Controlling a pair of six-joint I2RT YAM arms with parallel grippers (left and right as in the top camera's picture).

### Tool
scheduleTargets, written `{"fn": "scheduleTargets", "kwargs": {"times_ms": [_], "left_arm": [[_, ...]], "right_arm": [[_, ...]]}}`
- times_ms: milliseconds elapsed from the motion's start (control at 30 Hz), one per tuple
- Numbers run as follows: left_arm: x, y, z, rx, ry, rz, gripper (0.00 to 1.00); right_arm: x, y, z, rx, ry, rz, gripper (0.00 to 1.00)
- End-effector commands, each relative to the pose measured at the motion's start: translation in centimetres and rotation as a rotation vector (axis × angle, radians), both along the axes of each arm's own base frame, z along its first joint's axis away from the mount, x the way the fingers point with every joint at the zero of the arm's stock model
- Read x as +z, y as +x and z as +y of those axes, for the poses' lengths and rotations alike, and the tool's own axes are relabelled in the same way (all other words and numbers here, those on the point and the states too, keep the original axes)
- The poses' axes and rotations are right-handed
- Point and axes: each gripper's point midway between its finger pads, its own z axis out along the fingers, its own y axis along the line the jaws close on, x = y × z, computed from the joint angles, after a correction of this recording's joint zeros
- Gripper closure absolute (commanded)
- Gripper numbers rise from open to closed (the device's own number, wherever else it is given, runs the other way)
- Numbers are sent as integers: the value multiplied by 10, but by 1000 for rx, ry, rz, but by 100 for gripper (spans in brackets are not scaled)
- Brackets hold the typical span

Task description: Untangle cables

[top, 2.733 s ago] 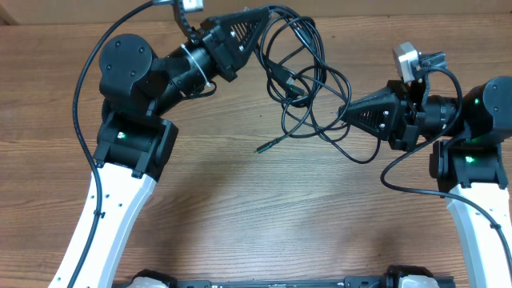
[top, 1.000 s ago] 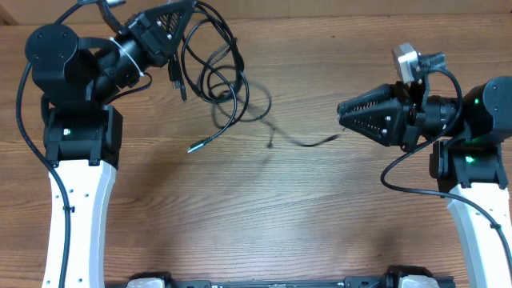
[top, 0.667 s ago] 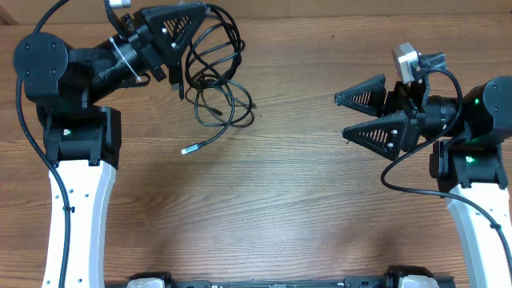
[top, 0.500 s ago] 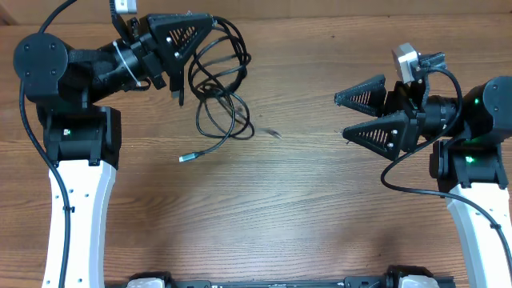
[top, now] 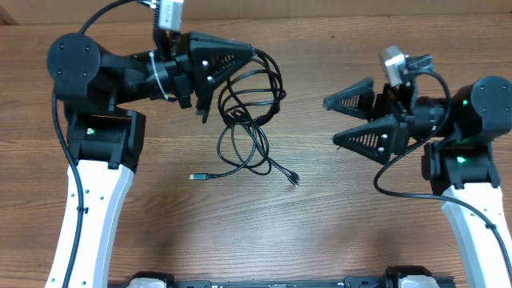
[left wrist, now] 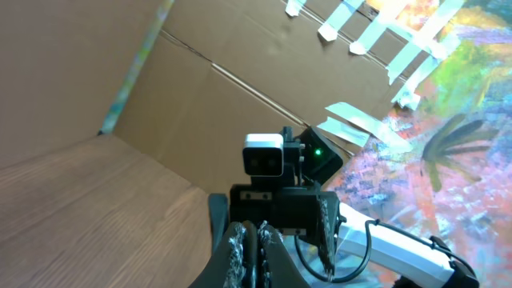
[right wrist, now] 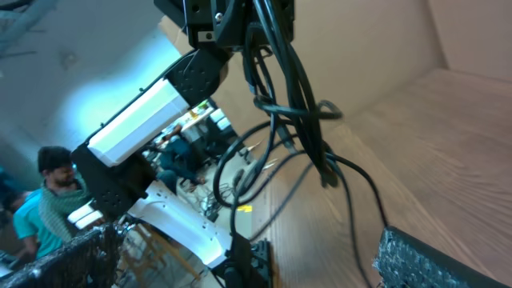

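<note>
The knotted loops must stay exposed for my left gripper to untangle, so my right gripper should next grab the gathered cords at the bundle's near side.
The cables [top: 250, 102] are a knotted bundle of thin black cords. They hang from my left gripper [top: 250, 58], which is shut on a strand at the bundle's top. Loops dangle in the air above the table. One silver-tipped plug [top: 196, 176] lies at the lower left and a black plug end [top: 294, 182] at the lower right. In the left wrist view the fingers [left wrist: 238, 244] press together on a black strand. My right gripper [top: 330, 120] stands wide open, to the right of the bundle and apart from it. The right wrist view shows the cables [right wrist: 298, 120] dangling ahead of its fingers [right wrist: 428, 256].
The wooden table [top: 264, 232] is bare under the hanging cables. A cardboard wall [left wrist: 200, 88] stands behind the table. My right arm's camera [left wrist: 264, 154] faces the left gripper across the gap.
My right gripper opened and let go of the strand it held. My left arm swung the bundle left, then back right and toward the front, and the loose ends now dangle above the wood.
</note>
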Motion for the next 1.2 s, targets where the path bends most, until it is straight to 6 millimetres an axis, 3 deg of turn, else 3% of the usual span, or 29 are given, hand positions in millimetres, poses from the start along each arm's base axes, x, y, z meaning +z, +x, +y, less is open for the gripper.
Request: {"fn": "scheduleTargets", "kwargs": {"times_ms": [0, 167, 367, 600, 667, 700, 800, 1067, 1167], "left_arm": [[8, -1, -3, 6, -20, 20, 96], [12, 3, -2, 23, -52, 96, 96], [24, -20, -14, -70, -62, 41, 96], [25, -28, -24, -107, -63, 43, 96], [26, -26, -25, -98, -70, 45, 96], [26, -25, -25, -94, -72, 48, 96], [26, -26, -27, -98, -73, 49, 96], [28, -26, -36, -88, -92, 47, 96], [26, -24, -36, -87, -92, 53, 96]], "right_arm": [[5, -4, 12, 12, 9, -57, 0], [6, -7, 25, 29, 19, -60, 0], [0, 7, 36, -2, 29, -24, 4], [-9, 14, 50, 4, 30, 13, 8], [-9, 12, 54, 12, 31, 1, 13], [-7, 10, 56, 20, 36, -25, 22], [-6, 12, 58, 6, 41, -28, 34], [-5, 6, 69, 23, 45, -41, 48], [-5, 5, 70, 28, 45, -41, 65]]}}
